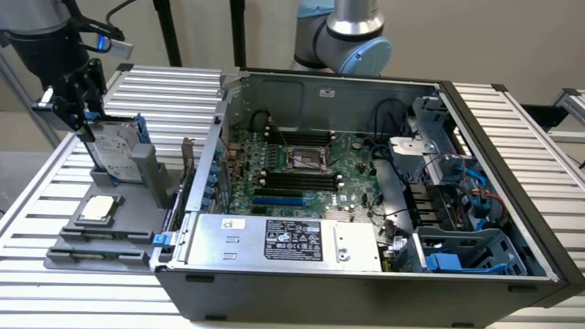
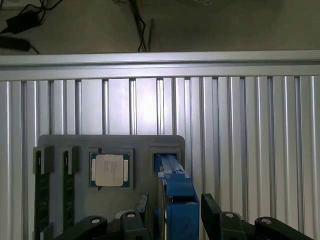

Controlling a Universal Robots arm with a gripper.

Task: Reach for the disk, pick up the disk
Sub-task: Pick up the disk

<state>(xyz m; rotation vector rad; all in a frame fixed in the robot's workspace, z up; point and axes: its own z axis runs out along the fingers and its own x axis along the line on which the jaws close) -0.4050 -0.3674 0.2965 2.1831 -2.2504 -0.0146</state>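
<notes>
The disk's upper blue caddy edge (image 1: 117, 119) stands free, while the grey holder's slot (image 1: 103, 177) encloses the disk's lower end. My gripper should next grab the disk by that upper edge.
The disk (image 1: 120, 147) stands on edge in a slot of the grey holder block (image 1: 146, 171) at the exterior view's left, its white label facing out and its blue caddy along the edges. My gripper (image 1: 84, 120) hangs at the disk's upper edge. In the wrist view the blue caddy edge of the disk (image 2: 179, 210) runs between my two black fingers (image 2: 143, 202), with a thin gap on each side. The gripper (image 2: 176, 199) is open around the disk, which still sits in the slot.
A square silver CPU chip (image 1: 98, 208) (image 2: 111, 170) lies in the same grey block (image 2: 135, 145). The open computer case (image 1: 366, 171), with a silver box (image 1: 283, 240) at its front, stands on the ribbed metal table (image 2: 240, 130). The base of my arm (image 1: 352, 34) stands behind the case.
</notes>
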